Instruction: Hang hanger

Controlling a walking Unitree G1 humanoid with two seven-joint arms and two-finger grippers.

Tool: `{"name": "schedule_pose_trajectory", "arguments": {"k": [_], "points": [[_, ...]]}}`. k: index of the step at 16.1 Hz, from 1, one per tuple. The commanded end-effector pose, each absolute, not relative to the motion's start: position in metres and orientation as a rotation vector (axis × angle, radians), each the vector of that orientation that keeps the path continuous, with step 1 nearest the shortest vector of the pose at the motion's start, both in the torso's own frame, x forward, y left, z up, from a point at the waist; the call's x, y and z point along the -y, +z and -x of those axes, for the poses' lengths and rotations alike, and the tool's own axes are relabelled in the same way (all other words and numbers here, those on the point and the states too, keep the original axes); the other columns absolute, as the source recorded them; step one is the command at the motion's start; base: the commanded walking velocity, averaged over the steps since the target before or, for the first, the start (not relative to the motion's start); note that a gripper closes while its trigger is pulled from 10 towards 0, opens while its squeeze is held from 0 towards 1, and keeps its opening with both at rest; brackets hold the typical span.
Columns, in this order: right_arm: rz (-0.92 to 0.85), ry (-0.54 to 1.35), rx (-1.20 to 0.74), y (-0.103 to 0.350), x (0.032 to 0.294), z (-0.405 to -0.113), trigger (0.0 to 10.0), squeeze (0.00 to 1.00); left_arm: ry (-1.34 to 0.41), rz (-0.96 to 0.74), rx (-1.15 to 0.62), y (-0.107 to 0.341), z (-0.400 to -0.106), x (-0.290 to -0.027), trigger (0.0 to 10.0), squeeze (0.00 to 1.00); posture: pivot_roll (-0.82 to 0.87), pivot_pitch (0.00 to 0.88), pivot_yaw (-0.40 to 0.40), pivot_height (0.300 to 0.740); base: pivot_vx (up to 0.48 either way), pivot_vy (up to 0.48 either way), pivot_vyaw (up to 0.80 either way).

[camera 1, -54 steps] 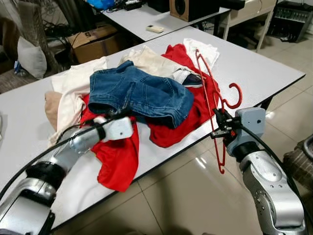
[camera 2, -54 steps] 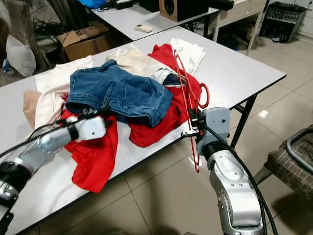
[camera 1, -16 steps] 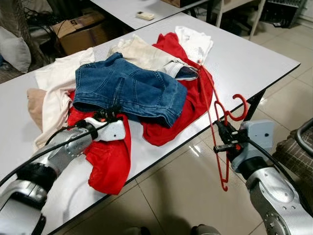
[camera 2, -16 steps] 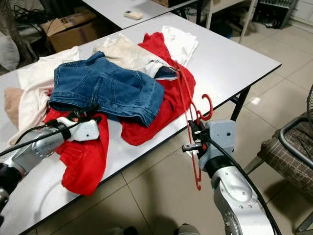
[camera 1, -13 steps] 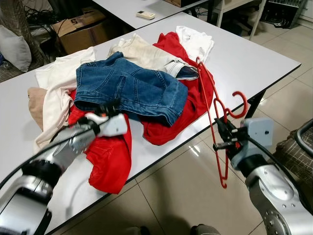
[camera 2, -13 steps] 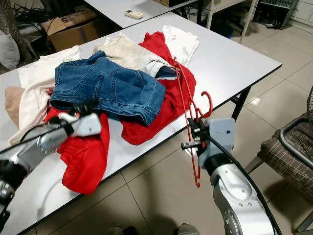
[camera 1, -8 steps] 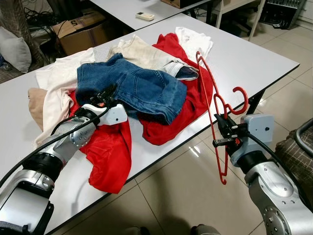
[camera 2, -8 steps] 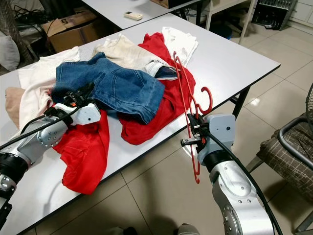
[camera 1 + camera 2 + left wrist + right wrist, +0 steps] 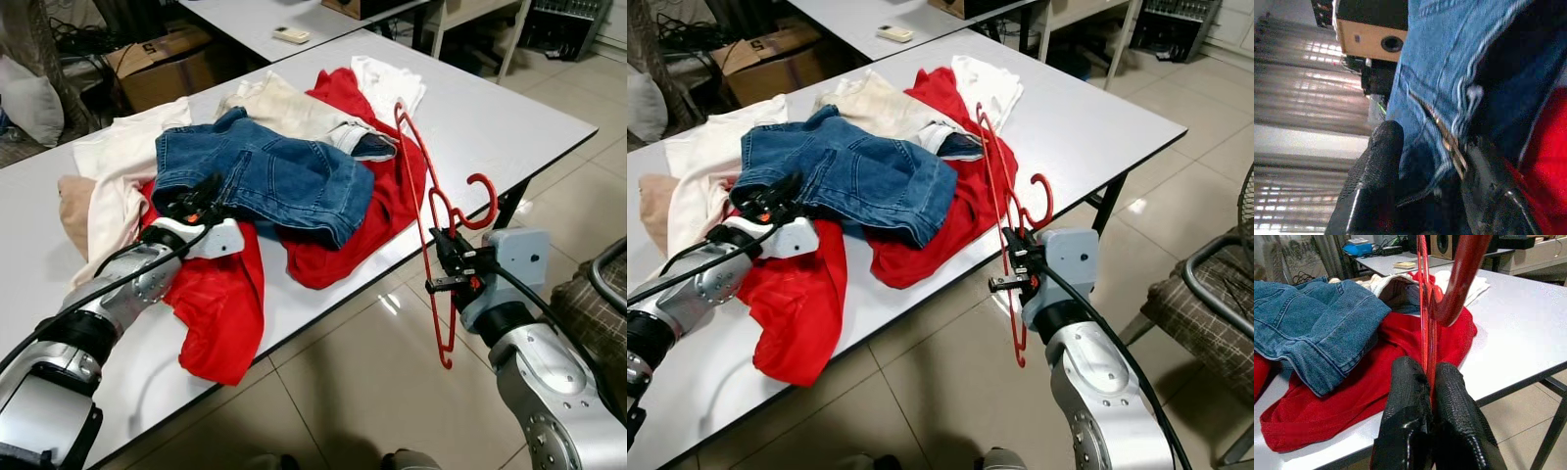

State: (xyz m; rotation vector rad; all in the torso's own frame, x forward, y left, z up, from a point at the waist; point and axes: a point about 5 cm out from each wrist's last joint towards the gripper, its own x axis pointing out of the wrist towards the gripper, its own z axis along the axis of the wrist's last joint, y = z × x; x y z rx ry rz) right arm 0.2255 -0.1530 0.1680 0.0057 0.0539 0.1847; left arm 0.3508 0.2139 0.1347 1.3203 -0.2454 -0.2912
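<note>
I will grab the jeans by their zipper edge next with my left gripper. That edge stands up loose, while the rest of the denim (image 9: pixel 289 181) lies slack on the pile.
A red wire hanger (image 9: pixel 482 199) hangs just off the front edge of the grey table (image 9: pixel 509 117). My right gripper (image 9: pixel 446 266) is shut on its wire below the hook, and the right wrist view shows the fingertips (image 9: pixel 1405 377) pinched on it. Blue jeans (image 9: pixel 274 176) lie on top of a pile of clothes. My left gripper (image 9: pixel 196 203) rests at the near left edge of the jeans. In the left wrist view, its fingers (image 9: pixel 1376 161) stand apart with the denim hem (image 9: pixel 1449 147) between them.
Red garments (image 9: pixel 216 304), cream clothes (image 9: pixel 118 157) and a white cloth (image 9: pixel 392 78) lie spread across the table. A cardboard box (image 9: pixel 167 64) and a second table (image 9: pixel 245 15) stand behind. A chair (image 9: pixel 1205 304) sits on the tiled floor to the right.
My left gripper has moved forward and a little up toward the near left edge of the jeans, which lie much as before. The right gripper and hanger have hardly moved.
</note>
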Motion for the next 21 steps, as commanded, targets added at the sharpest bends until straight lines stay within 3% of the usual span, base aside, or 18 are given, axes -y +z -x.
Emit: {"name": "schedule_pose_trajectory", "arguments": {"k": [1, 2, 6, 15, 19, 21], "points": [[-0.011, 0.195, -0.046, 0.169, 0.15, -0.228, 10.0, 0.0, -0.26, -1.32, 0.247, 0.143, -0.353, -0.222, 1.1, 0.0, -0.18, 0.048, 0.121, 0.74, 0.0, 0.0, 0.0], [-0.012, 0.195, -0.045, 0.168, 0.15, -0.229, 10.0, 0.0, -0.262, -1.297, 0.24, 0.144, -0.354, -0.223, 0.0, 0.0, -0.18, 0.043, 0.121, 0.74, 0.0, 0.0, 0.0], [-0.017, 0.195, -0.039, 0.169, 0.15, -0.232, 10.0, 0.0, -0.298, -1.259, 0.304, 0.152, -0.358, -0.211, 0.0, 0.0, -0.18, 0.036, 0.122, 0.74, 0.0, 0.0, 0.0], [-0.022, 0.271, -0.034, 0.171, 0.15, -0.229, 10.0, 0.0, -0.375, -1.204, 0.221, 0.145, -0.363, -0.2, 0.0, 0.0, -0.18, 0.0, 0.133, 0.74, 0.0, 0.0, 0.0], [-0.051, 0.634, -0.096, 0.174, 0.137, -0.19, 10.0, 0.0, -0.298, -0.844, 0.131, 0.175, -0.382, -0.198, 0.0, 0.0, -0.2, 0.0, 0.155, 0.74, 0.0, 0.0, 0.0], [-0.054, 0.727, -0.163, 0.168, 0.134, -0.181, 10.0, 0.0, -0.287, -0.766, 0.146, 0.193, -0.39, -0.196, 0.0, 0.0, -0.2, 0.0, 0.157, 0.74, 0.0, 0.0, 0.0]]}}
